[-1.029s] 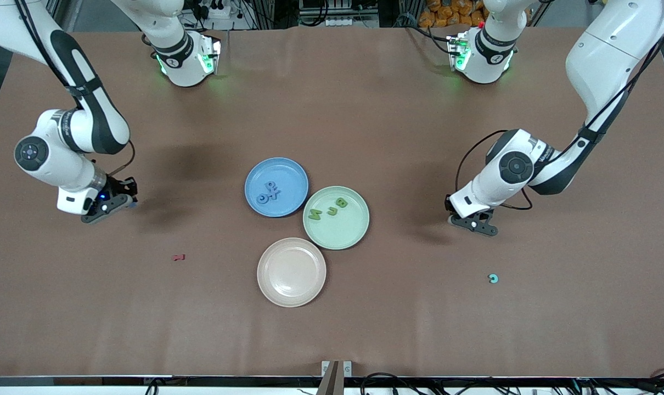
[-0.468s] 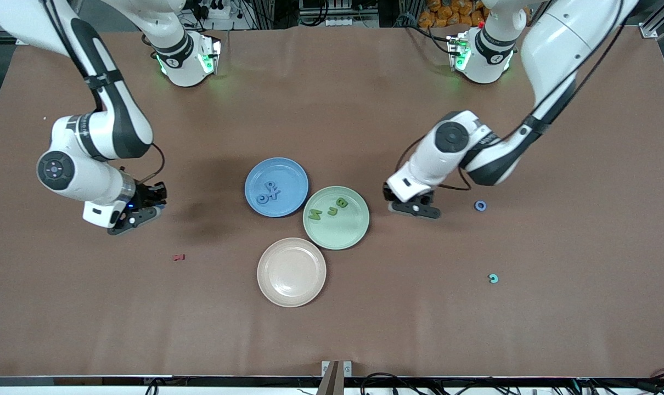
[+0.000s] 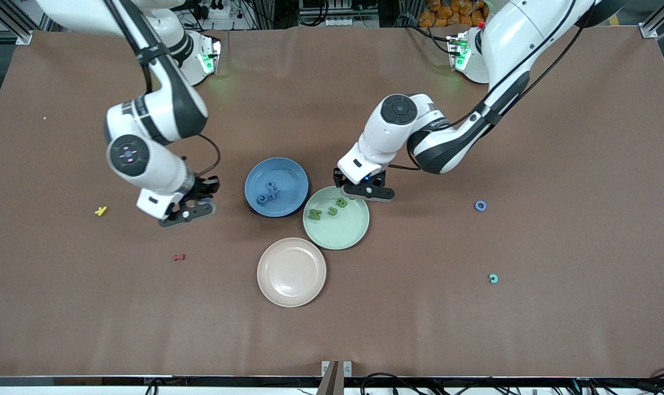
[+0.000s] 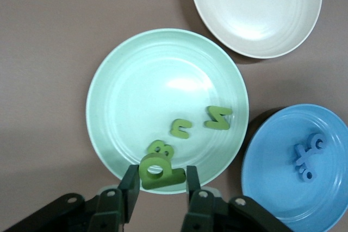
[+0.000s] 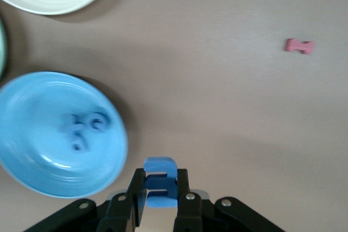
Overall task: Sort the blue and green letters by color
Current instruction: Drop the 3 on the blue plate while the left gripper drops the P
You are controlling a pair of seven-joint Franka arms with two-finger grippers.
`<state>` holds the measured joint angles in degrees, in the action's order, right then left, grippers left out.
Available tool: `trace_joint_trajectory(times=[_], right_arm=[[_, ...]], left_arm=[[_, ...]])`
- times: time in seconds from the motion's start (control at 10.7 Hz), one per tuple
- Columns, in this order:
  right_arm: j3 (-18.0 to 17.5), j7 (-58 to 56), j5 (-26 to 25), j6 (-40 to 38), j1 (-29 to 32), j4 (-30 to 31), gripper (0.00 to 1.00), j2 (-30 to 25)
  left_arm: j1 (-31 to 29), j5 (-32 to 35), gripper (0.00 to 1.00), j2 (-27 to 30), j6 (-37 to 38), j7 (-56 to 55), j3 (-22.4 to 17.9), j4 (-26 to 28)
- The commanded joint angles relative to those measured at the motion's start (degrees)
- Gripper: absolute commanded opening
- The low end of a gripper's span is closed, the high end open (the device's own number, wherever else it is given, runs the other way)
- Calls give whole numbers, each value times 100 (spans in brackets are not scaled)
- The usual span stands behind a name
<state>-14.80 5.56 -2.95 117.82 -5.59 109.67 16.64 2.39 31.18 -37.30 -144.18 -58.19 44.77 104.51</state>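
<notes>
The blue letter (image 5: 161, 182) is still outside the blue plate's rim and would miss the plate if I opened now, so my right gripper should move it over the plate first.
My left gripper (image 3: 365, 192) hangs over the edge of the pale green plate (image 3: 354, 230), shut on an olive green letter (image 4: 157, 171). Three green letters (image 4: 181, 127) lie in that plate (image 4: 141, 91). My right gripper (image 3: 186, 211) is over the bare table beside the blue plate (image 3: 289, 170), toward the right arm's end, shut on a blue letter (image 5: 161, 182). Blue letters (image 3: 269, 193) lie in the blue plate (image 5: 32, 134). A loose blue ring-shaped letter (image 3: 480, 206) rests on the table toward the left arm's end.
A beige plate (image 3: 291, 271) with nothing in it sits nearer the front camera than the two others. A teal letter (image 3: 493, 278) lies toward the left arm's end. A yellow letter (image 3: 101, 210) and a dark red letter (image 3: 179, 257) lie toward the right arm's end.
Both arms swung in toward the plates, each carrying its letter. The left gripper went from the left arm's end to the green plate's edge, uncovering the blue ring; the right arm uncovered the yellow letter.
</notes>
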Motion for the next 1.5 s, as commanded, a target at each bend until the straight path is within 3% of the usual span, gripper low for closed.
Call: trace_joint_trajectory(times=[0.0, 0.09, 0.19, 0.28, 0.37, 0.75, 0.94, 1.12, 1.4], right_arm=[[64, 1075, 225, 21, -695, -157, 0, 41], [73, 1339, 216, 161, -863, -148, 0, 102], [65, 1612, 216, 240, -969, -148, 0, 181], [73, 1849, 207, 311, -1118, -148, 15, 225], [73, 1974, 129, 320, -1163, -148, 96, 261], [91, 1957, 49, 241, -1137, -253, 100, 235], [126, 1905, 23, 233, -1111, -262, 100, 209], [152, 1782, -187, -109, -823, -358, 100, 147], [231, 1337, -206, -302, -235, -368, 100, -186]], left_arm=[[769, -112, 48, -251, 31, -193, -695, -571], [920, -104, 71, -286, 31, -185, -828, -677], [895, -95, 100, -252, 31, -158, -847, -695], [851, -104, 100, -182, 31, -175, -838, -695], [808, -86, 100, -111, 31, -141, -838, -695], [342, -86, 100, 757, 371, -70, -803, -704], [18, -95, 100, 1302, 1186, -35, -786, -704], [-45, -104, 100, 1785, 1908, 18, -785, -704], [-510, -622, 100, 2392, 2288, 279, -794, -713]])
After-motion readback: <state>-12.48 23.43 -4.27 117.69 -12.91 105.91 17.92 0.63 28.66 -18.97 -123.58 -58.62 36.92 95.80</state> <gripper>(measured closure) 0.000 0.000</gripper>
